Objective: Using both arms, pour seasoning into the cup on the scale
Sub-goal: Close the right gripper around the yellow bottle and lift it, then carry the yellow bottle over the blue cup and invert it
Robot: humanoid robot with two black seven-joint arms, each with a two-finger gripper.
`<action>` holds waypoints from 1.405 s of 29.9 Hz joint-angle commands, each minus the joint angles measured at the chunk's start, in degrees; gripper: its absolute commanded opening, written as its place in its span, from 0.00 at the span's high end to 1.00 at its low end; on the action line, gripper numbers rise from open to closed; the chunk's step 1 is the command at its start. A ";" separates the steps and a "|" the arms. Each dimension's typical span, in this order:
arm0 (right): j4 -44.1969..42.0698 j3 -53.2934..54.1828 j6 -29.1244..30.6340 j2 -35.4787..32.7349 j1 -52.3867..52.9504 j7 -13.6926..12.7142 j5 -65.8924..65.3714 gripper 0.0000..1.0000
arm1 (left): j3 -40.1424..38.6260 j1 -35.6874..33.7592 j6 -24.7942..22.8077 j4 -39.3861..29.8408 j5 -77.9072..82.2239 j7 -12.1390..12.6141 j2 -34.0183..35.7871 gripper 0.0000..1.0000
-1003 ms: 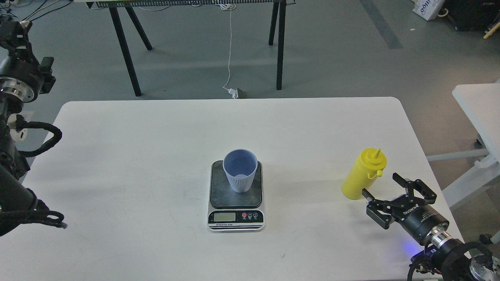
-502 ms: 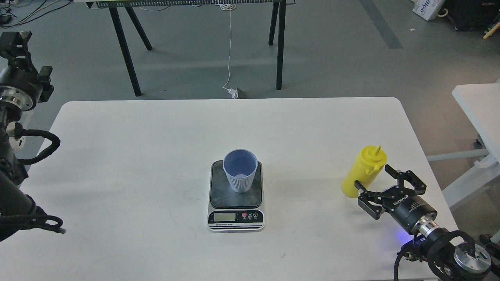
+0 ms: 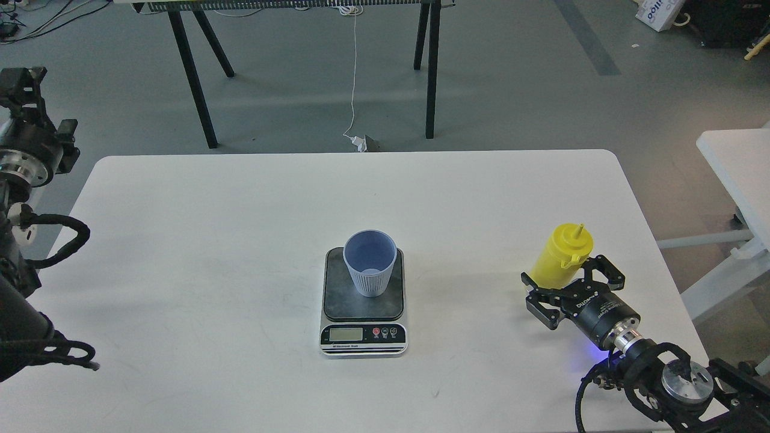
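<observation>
The robot's right gripper will next grab the yellow bottle by its lower body, so that it can pour seasoning into the cup.
The yellow seasoning bottle stands upright on the right of the white table. My right gripper is open, with one finger on each side of the bottle's lower body, which it partly hides. I cannot tell whether the fingers touch it. The light blue cup stands upright and looks empty on the dark plate of the scale at the table's middle. My left gripper is off the table's far left edge, raised, dark and seen end-on.
A black-legged bench stands on the floor behind the table. A second white table is at the right. A white cable hangs to the floor behind.
My right gripper has moved left and forward until its open fingers straddle the bottle's base. My left arm has drifted slightly down and left. The cup and scale have not moved.
</observation>
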 commanded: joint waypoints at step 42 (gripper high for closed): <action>-3.12 -15.58 0.00 10.91 56.73 4.29 -91.25 0.98 | 0.00 0.42 0.00 -0.35 -6.60 -0.01 -2.46 0.01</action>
